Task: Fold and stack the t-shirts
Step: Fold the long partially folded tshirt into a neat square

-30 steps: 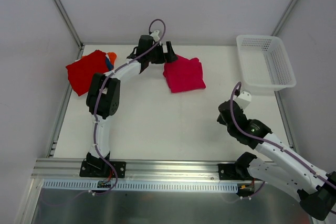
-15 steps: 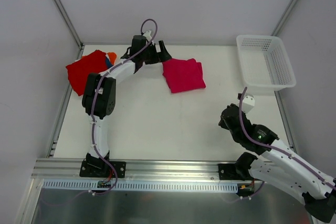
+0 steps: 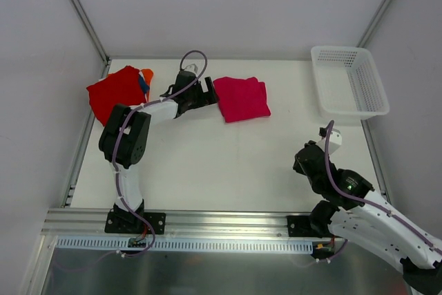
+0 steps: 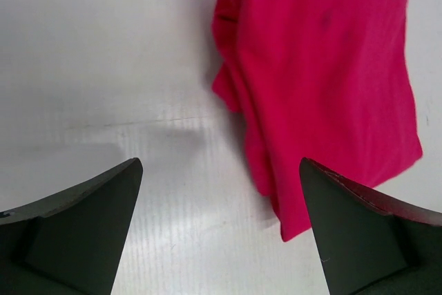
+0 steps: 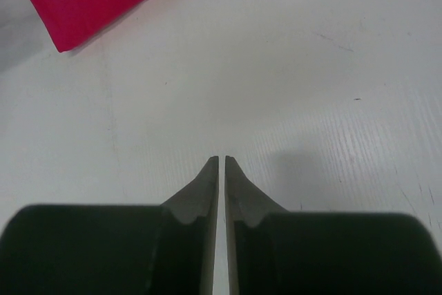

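Observation:
The folded magenta-pink t-shirt should be grabbed next by its near corner [image 3: 227,120] [image 4: 291,229] with my left gripper. Then I will pull the t-shirt straighter to fold and stack it.
A folded magenta-pink t-shirt [image 3: 242,99] lies at the back middle of the table; it fills the upper right of the left wrist view [image 4: 324,67]. My left gripper [image 3: 208,89] [image 4: 219,164] stands wide open just off its left edge, holding nothing, with its right finger over the shirt's near corner. A red t-shirt [image 3: 114,92] lies at the back left, with orange [image 3: 147,74] and blue [image 3: 143,83] cloth showing at its right edge. My right gripper [image 3: 304,162] [image 5: 222,158] hovers over bare table at the near right, fingers together but for a thin slit, with nothing between them.
A white mesh basket [image 3: 345,49] stands at the back right corner. Metal frame rails run along the left and near edges of the table. The left arm stretches over the left half of the table.
The left gripper has dropped from the magenta shirt's back edge to its left edge. The right arm has drawn back toward the near right, and a thin slit has opened between its fingers.

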Controlling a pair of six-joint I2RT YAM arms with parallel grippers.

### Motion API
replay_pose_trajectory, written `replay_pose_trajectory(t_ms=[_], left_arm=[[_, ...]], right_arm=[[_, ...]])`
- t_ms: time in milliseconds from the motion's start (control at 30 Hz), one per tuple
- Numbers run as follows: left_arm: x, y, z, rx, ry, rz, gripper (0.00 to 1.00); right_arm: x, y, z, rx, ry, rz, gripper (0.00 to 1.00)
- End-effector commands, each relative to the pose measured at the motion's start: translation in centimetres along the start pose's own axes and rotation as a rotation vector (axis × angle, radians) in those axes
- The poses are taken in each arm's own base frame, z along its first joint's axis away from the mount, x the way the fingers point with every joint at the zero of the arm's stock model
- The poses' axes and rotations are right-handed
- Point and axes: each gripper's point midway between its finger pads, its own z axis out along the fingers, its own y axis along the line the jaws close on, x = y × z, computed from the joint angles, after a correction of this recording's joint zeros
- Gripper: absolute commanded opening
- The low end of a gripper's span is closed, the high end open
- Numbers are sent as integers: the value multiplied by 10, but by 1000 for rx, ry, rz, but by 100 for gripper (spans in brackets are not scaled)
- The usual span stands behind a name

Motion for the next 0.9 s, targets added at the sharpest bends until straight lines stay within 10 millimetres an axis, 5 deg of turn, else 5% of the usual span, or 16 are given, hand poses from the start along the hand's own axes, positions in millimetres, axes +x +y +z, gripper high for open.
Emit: replay_pose_trajectory(t_ms=[0,467,667,800,867], left_arm=[[-22,-1,-8,-13,-96,-56,99],[32,-7,38,44,-10,-215,99],[49,-26,64,74,18,-271,99],[50,-55,80,120,26,-303,99],[69,-71,88,117,67,-278,99]], right_arm=[[0,-7,1,29,-13,-4,10],[2,-23,1,68,-37,-24,11],[-3,-27,-2,64,-63,-34,12],[-10,-28,-6,55,-86,-33,13],[-13,-29,-7,56,-99,-38,13]])
